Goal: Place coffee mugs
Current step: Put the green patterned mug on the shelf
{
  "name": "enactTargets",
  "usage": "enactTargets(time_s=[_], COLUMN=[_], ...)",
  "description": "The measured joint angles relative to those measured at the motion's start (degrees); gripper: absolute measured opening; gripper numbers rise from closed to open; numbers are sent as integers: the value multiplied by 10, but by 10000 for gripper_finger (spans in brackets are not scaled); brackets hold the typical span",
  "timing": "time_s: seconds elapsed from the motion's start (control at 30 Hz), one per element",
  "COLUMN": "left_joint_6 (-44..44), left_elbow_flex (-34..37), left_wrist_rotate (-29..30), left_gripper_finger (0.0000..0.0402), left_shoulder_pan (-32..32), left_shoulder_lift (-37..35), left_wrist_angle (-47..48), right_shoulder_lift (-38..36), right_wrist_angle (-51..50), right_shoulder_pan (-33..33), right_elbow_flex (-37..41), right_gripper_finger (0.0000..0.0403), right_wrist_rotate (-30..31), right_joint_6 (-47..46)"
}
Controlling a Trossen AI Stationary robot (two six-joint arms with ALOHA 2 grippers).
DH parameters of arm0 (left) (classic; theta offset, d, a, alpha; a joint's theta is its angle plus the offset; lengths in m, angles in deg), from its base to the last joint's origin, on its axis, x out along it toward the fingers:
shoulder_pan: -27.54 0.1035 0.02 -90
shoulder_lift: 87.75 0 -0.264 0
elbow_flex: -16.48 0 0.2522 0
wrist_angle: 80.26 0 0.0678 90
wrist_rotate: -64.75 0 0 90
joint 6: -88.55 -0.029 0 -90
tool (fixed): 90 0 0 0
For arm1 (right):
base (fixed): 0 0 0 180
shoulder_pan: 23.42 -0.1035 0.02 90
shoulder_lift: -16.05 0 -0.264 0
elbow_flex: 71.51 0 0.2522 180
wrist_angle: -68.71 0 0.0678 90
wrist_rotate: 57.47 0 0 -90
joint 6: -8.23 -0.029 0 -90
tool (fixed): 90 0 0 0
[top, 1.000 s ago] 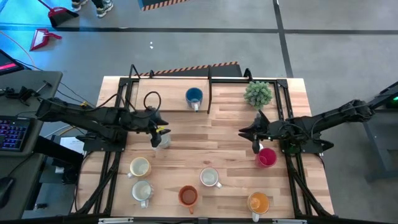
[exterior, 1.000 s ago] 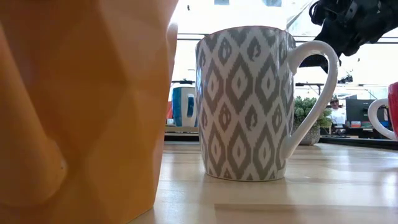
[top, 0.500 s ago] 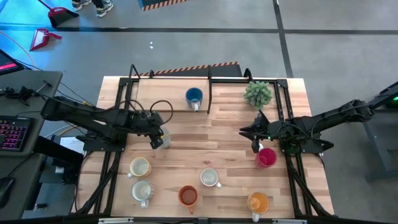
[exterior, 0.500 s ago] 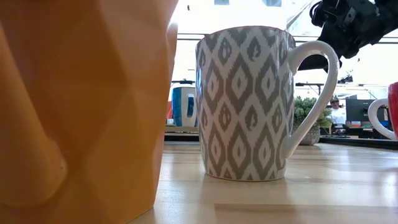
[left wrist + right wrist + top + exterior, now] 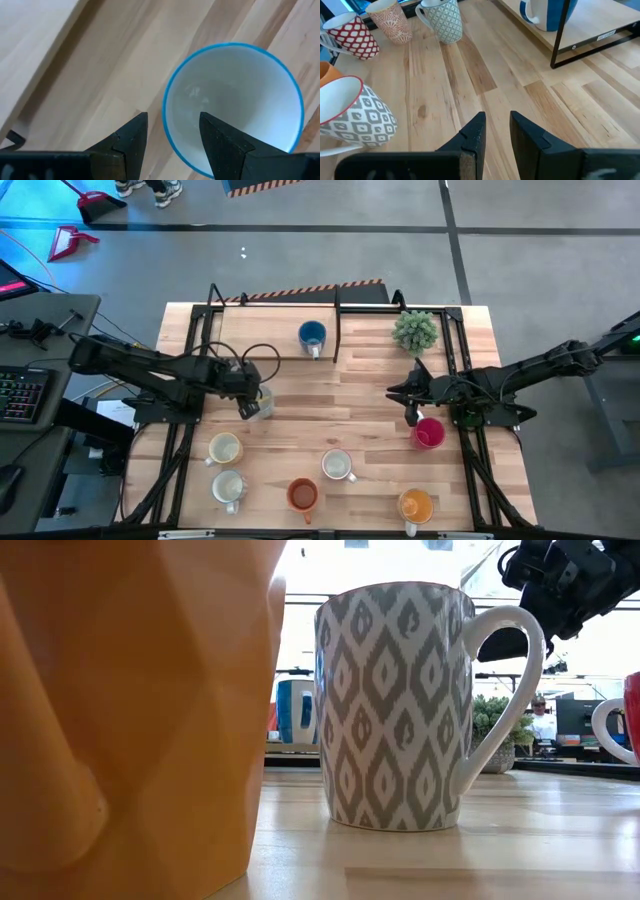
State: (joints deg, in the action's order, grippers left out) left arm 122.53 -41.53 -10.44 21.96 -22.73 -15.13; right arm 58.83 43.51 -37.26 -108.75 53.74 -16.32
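Note:
The white mug needs to go on the wooden shelf [image 5: 265, 330] [image 5: 25, 30], so my left gripper will grab the mug by its blue rim next.
My left gripper [image 5: 247, 404] is open over a white mug with a blue rim [image 5: 235, 110] that stands on the table's left half. One finger [image 5: 132, 135] is outside the rim and the other [image 5: 220, 142] hangs inside the cup, and neither meets the wall. My right gripper [image 5: 411, 413] is open and hovers just left of the red mug [image 5: 428, 433], holding nothing [image 5: 496, 125]. The blue mug [image 5: 312, 335] sits on the far shelf. The other mugs stand on their bases along the near side: cream [image 5: 224, 448], white [image 5: 229, 486], red-orange [image 5: 302, 495], grey-patterned [image 5: 338, 465] and yellow-orange [image 5: 416, 505].
A small green potted plant [image 5: 416, 330] stands at the far right. A black metal rack [image 5: 337, 320] with a raised wooden shelf runs along the far side. Bare wood [image 5: 330, 405] lies between the two grippers. In the low view the orange mug [image 5: 130, 710] and the patterned mug [image 5: 395, 705] fill the foreground.
My left gripper has shifted a little toward the table's left edge, staying over the blue-rimmed mug. The cable loop on its arm has swung toward the near side.

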Motion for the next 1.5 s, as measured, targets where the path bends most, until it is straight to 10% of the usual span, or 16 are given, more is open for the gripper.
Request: enactTargets(time_s=[0.67,1.2,1.5], left_joint_6=[-12,-47,-83], left_elbow_flex=[0,0,0], left_wrist_rotate=[-20,-24,-58], left_gripper_finger=[159,18,12], left_shoulder_pan=[0,49,93], left_shoulder_lift=[84,87,88], left_wrist_angle=[-58,-84,-118], right_shoulder_lift=[0,0,0], right_wrist_angle=[0,0,0], right_shoulder_pan=[0,0,0], right_elbow_flex=[0,0,0], right_gripper_finger=[67,67,67], right_wrist_rotate=[-3,-4,-4], right_joint_6=[2,6,20])
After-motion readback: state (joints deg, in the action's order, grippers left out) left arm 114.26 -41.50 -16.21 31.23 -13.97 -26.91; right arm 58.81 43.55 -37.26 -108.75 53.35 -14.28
